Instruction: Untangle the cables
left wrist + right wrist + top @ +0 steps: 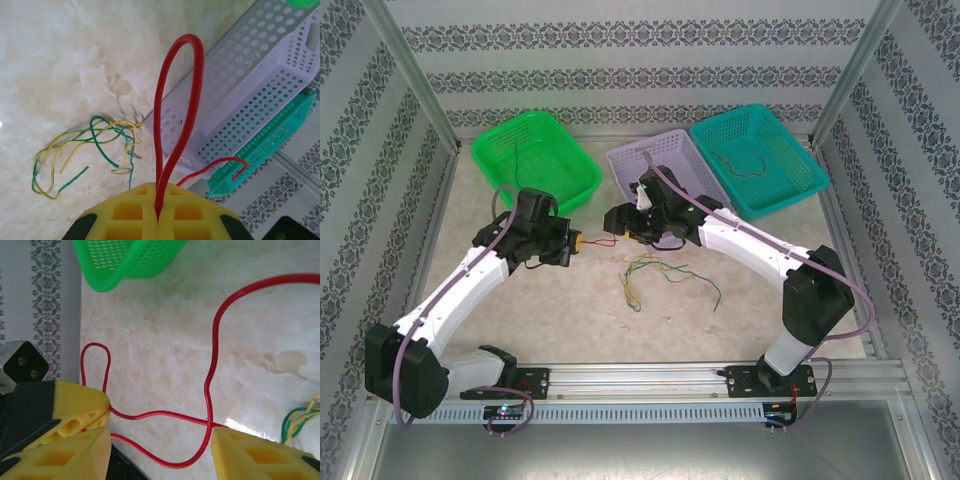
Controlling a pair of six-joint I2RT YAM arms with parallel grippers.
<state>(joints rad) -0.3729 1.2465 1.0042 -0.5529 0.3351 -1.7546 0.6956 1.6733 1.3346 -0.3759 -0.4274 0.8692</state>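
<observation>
My right gripper grabs the red cable by its curve [611, 243] [194, 458] beside its crossing next, clear of my left gripper, to untangle the cable.
My left gripper [159, 216] is shut on a red cable [163, 105]. The cable rises from between its yellow fingers as a tall loop, and a thinner end curls off to the right. From above, the left gripper [574, 242] and the right gripper [618, 222] face each other over the table's middle, with the red cable [601, 242] between them. My right gripper [160, 460] stands open; the red cable [213, 365] curves through the gap and brushes its right fingertip [225, 436]. A tangle of green and yellow cables [645, 274] lies on the table just right of centre.
Three baskets stand at the back: a green basket [535, 160] on the left, a purple basket [672, 165] in the middle and a teal basket [758, 160] on the right. A thin red cable [740, 166] lies in the teal one. Patterned walls enclose the table.
</observation>
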